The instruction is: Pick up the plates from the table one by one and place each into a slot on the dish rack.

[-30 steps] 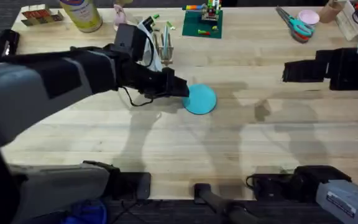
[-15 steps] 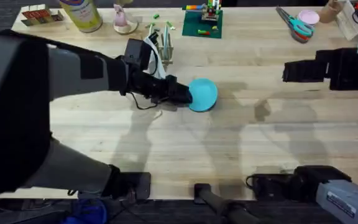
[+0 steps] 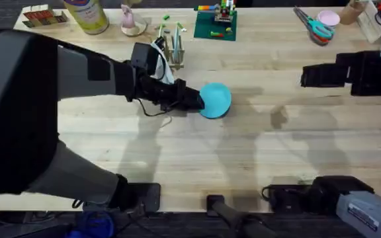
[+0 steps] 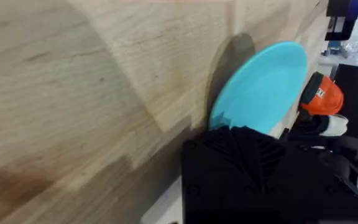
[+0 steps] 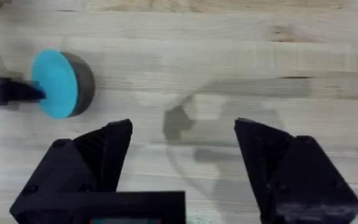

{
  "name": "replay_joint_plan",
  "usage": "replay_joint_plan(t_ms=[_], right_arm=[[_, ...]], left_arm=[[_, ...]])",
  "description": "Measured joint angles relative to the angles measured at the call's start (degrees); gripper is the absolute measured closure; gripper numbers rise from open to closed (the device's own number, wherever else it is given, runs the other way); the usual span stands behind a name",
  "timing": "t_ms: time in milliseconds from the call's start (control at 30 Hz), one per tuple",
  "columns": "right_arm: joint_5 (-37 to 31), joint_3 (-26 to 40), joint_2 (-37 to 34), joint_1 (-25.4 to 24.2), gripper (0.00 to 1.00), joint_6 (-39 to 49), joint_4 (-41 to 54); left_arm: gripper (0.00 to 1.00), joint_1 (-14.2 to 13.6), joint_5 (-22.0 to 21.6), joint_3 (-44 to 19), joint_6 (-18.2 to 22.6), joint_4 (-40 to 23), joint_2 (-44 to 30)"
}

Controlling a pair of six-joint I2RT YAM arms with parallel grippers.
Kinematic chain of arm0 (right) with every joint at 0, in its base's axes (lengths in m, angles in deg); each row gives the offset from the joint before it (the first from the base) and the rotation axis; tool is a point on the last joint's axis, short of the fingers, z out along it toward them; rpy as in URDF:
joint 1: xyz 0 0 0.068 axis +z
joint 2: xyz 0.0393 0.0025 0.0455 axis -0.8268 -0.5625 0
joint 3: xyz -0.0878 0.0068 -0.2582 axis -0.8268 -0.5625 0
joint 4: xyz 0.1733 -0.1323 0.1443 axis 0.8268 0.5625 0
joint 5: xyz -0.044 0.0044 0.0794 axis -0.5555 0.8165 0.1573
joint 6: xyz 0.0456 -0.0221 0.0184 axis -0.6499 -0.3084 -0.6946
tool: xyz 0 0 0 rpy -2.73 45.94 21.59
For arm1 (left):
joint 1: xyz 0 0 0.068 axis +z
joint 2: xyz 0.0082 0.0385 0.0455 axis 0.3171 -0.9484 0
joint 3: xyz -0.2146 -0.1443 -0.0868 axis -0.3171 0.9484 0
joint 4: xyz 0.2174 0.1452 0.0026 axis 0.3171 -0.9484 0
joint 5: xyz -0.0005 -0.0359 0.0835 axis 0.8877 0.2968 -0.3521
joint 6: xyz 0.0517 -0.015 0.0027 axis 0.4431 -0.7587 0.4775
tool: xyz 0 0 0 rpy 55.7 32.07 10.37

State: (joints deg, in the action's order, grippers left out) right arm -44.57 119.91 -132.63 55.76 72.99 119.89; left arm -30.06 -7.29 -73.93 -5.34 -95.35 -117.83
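My left gripper's fingers cover one side of the plate, so my right gripper needs to grab the turquoise plate (image 3: pixel 215 100) next by its free rim opposite those fingers.
A turquoise plate (image 3: pixel 215 100) hangs tilted just above the table (image 3: pixel 197 152) near the middle, casting a shadow beneath it. My left gripper (image 3: pixel 196 100) is shut on the plate's left rim. In the left wrist view the plate (image 4: pixel 263 84) stands out past the black finger (image 4: pixel 241 155). The dish rack (image 3: pixel 172 47) stands behind the left arm, with pale plates upright in it. My right gripper (image 5: pixel 182 146) hovers open over bare wood at the right side, and its camera sees the plate (image 5: pixel 56 84) far off.
Along the far edge sit a yellow bottle (image 3: pixel 88 14), a green baseplate with bricks (image 3: pixel 215 25), scissors (image 3: pixel 315 26) and a pink lid (image 3: pixel 329 18). The wood in front of the plate is bare.
The left gripper has lowered the turquoise plate toward the table, tilted it, and shifted slightly right. The right arm has not moved.
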Motion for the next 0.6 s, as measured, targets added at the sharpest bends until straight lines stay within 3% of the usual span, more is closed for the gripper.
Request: replay_joint_plan(t_ms=[233, 600], right_arm=[[6.42, 0.22, -1.49, 0.0, 0.003, 0.02, -0.07], [20.03, 0.37, -14.05, 0.13, 0.005, 3.73, -4.53]], left_arm=[[0.96, 0.0, 0.02, 0.0, 0.0, -0.02, 0.0], [0.96, 0.0, 0.02, 0.0, 0.0, 0.0, 0.0]])
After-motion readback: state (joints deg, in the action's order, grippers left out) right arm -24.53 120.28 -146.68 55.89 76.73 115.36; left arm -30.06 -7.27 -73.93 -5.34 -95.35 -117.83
